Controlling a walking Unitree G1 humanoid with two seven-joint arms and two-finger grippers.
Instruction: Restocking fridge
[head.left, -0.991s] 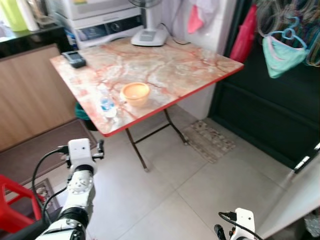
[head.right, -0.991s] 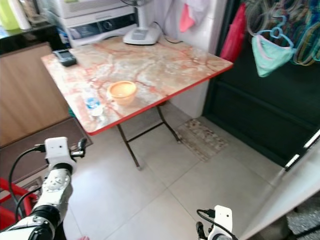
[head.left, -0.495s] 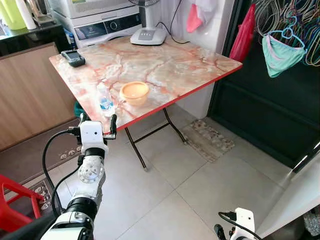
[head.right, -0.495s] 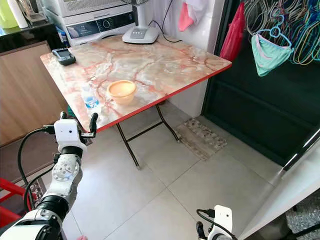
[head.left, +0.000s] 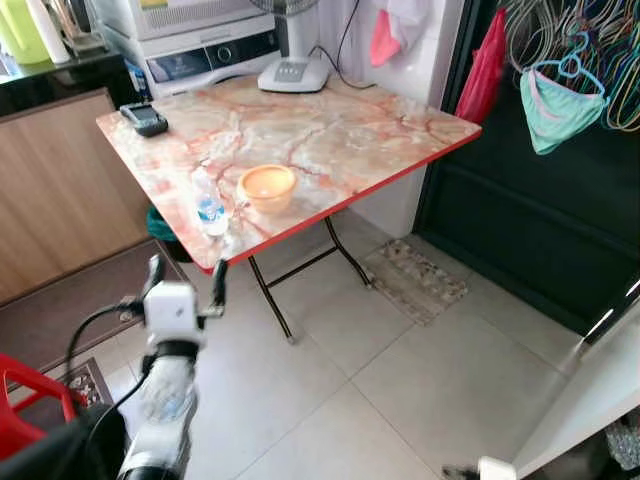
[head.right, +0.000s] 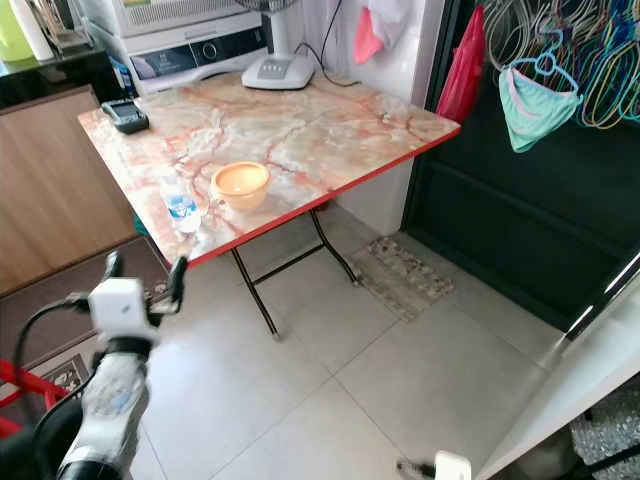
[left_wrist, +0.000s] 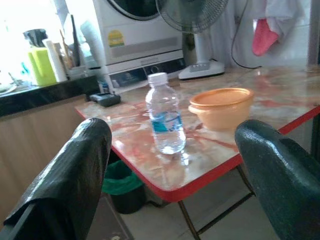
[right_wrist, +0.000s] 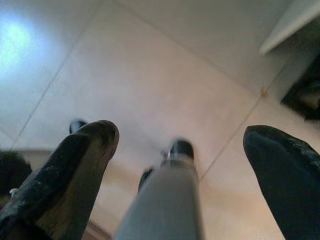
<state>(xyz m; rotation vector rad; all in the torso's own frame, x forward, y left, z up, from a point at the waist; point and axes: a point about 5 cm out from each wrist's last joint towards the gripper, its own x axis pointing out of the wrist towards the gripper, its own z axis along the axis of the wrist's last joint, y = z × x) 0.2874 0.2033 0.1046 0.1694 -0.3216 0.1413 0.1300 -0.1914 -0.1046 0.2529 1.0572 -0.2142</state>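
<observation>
My left gripper is to grab the clear bottle next by its capped neck, above the bowl's rim. The orange bowl (head.left: 267, 186) sits close beside the clear bottle's body.
A small clear water bottle (head.left: 210, 208) with a blue label stands upright near the front edge of the marble-topped folding table (head.left: 340, 130), beside an orange bowl (head.left: 267, 186). My left gripper (head.left: 186, 276) is open, held above and short of that table edge, its fingers pointing at the bottle (left_wrist: 165, 122) and bowl (left_wrist: 220, 107) with nothing between them. My right gripper (right_wrist: 185, 140) hangs low and open over the tiled floor.
A fan base (head.left: 290, 72), a black handset (head.left: 145, 118) and white appliances (head.left: 195, 50) sit at the table's back. A green bin (head.left: 160, 222) is under it. Red stool (head.left: 20, 410) at left, floor mat (head.left: 415, 280), hung clothes (head.left: 560, 95) at right.
My left arm rose toward the table edge and is now blurred. The right wrist sank nearly out of the head views. Bottle and bowl stay put.
</observation>
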